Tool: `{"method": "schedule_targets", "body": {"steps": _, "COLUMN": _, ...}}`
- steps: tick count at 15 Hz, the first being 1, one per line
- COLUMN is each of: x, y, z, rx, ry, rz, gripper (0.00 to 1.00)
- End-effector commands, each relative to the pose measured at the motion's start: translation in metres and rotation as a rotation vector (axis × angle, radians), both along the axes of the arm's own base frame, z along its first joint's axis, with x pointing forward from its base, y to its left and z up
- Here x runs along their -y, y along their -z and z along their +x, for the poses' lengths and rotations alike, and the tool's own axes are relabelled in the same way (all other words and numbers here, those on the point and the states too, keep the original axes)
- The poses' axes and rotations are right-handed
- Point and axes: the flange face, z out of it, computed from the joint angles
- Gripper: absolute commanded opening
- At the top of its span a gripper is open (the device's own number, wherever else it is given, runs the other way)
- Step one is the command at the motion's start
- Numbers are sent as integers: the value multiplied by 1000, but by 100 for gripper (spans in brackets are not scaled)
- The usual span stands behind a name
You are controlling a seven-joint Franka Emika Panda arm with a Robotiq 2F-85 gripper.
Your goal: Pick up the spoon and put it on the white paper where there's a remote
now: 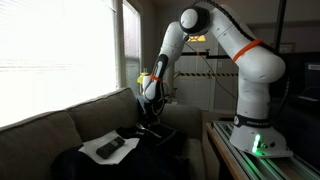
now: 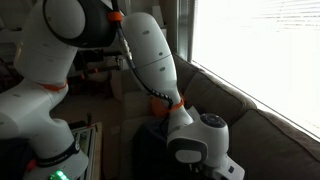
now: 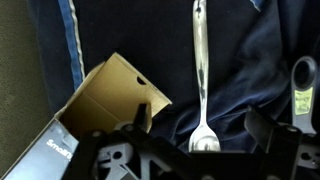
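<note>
My gripper is still too high to close on the spoon: in the wrist view my fingers are above the bowl of the spoon, which is between them, so my gripper needs to first go lower.
In the wrist view a silver spoon (image 3: 199, 70) lies on dark blue cloth (image 3: 240, 60), its bowl near my jaws and its handle pointing away. My gripper (image 3: 203, 128) is open, with one finger on each side of the spoon's bowl, just above it. In an exterior view the white paper (image 1: 101, 150) lies on the sofa seat with the black remote (image 1: 111, 148) on it, left of my gripper (image 1: 150, 120). In an exterior view the arm's wrist (image 2: 203, 140) hides most of the paper, and the spoon is out of frame.
A brown cardboard box (image 3: 112, 95) lies left of the spoon. A dark plastic piece with a hole lies at the right edge. The grey sofa (image 1: 60, 125) stands under a window with blinds. The robot base (image 1: 255, 125) stands on a table to the right.
</note>
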Motion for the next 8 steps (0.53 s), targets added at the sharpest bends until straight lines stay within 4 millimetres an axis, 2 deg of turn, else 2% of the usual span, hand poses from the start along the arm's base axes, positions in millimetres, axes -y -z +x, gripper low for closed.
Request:
{"method": "schedule_targets", "body": {"steps": 1, "x": 8, "y": 18, "z": 5, "rx": -14, "ry": -65, "rz": -12, "gripper": 100}}
{"method": "schedule_targets", "body": {"steps": 2, "x": 9, "y": 21, "z": 5, "rx": -22, "ry": -73, "rz": -11, "gripper": 100}}
{"method": "schedule_targets", "body": {"steps": 4, "x": 9, "y": 25, "z": 6, "rx": -25, "ry": -90, "rz": -12, "gripper": 90}}
{"method": "schedule_targets", "body": {"steps": 5, "x": 9, "y": 27, "z": 7, "rx": -24, "ry": -97, "rz": -10, "gripper": 71}}
{"method": "schedule_targets", "body": {"steps": 6, "x": 9, "y": 29, "z": 7, "rx": -26, "ry": -101, "rz": -11, "gripper": 78}}
{"method": "schedule_targets", "body": {"steps": 7, "x": 9, "y": 30, "z": 8, "rx": -29, "ry": -104, "rz": -11, "gripper": 72}}
{"method": "schedule_targets", "body": {"steps": 8, "x": 9, "y": 31, "z": 9, "rx": -30, "ry": -109, "rz": -14, "gripper": 59}}
